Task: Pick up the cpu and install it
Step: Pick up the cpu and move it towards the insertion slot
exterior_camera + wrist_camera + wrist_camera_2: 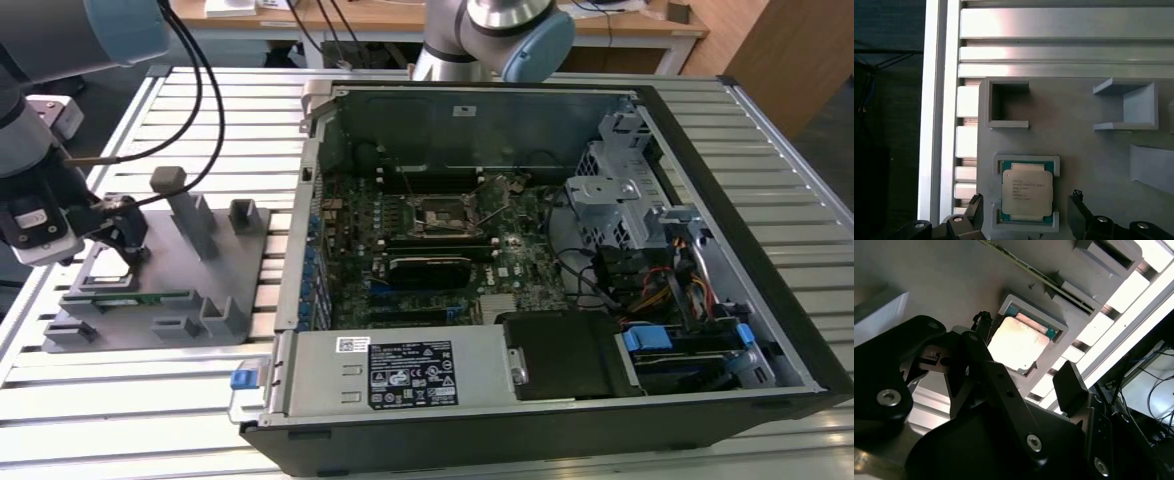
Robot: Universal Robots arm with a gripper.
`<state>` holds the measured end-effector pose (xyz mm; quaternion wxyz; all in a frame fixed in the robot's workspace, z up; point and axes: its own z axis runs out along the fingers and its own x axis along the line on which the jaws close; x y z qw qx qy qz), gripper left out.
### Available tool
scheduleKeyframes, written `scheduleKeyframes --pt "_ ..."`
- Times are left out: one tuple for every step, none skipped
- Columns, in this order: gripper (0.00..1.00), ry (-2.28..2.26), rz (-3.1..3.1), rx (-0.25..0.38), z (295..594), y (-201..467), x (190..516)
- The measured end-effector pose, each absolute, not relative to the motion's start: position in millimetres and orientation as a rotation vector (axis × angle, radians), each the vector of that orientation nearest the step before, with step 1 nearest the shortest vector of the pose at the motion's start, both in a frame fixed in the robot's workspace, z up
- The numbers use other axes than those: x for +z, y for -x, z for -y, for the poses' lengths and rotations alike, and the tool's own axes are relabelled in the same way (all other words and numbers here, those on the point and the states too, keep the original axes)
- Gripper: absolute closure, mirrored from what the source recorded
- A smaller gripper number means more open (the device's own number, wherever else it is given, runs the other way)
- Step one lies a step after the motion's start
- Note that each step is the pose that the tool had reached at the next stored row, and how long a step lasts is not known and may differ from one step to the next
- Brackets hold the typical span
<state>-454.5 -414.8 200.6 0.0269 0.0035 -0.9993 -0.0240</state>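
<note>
My gripper grabs the cpu's open side edges next, since the grey nest's sides cover the cpu's ends and leave gaps at its middle.
The cpu [1026, 189], a small square chip with a silvery top, lies flat in a raised grey nest on the grey fixture plate [1089, 145]; it also shows in the second wrist view [1016, 342]. My gripper [1025, 209] hovers over it, open, with one black finger [975, 209] on each side of the chip and nothing held. In the exterior view the gripper [123, 235] hangs over the fixture plate [200, 270] at that view's left. The dark metal-framed socket [443, 212] sits on the motherboard inside the open computer case [747, 300].
A green memory stick [127, 297] sits in the fixture's slot behind the empty front one. Upright grey posts [174, 195] stand on the plate close to the gripper. Cables [200, 90] trail from the arm. A second arm's base [487, 40] stands behind the case. The table is slatted metal.
</note>
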Motion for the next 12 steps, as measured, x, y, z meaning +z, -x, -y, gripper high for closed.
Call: scheduleKeyframes --pt "0.24 -0.015 3.087 -0.074 414.8 454.5 199.8" --pt "0.24 -0.017 3.087 -0.074 414.8 454.4 198.8" --pt "0.24 -0.018 3.087 -0.074 414.6 454.3 197.7" --pt "0.24 -0.018 3.086 -0.074 413.9 454.3 196.8" --pt "0.24 -0.018 3.086 -0.073 413.1 454.3 196.0" --pt "0.24 -0.017 3.086 -0.073 412.0 454.4 195.1" --pt "0.24 -0.017 3.086 -0.073 411.2 454.4 194.3" --pt "0.24 -0.017 3.086 -0.072 410.6 454.4 193.4" --pt "0.24 -0.017 3.086 -0.072 410.3 454.3 192.5" --pt "0.24 -0.018 3.086 -0.071 410.1 454.3 191.5" --pt "0.24 -0.018 3.086 -0.071 410.1 454.3 190.6" --pt "0.24 -0.018 3.086 -0.071 410.1 454.3 189.6"
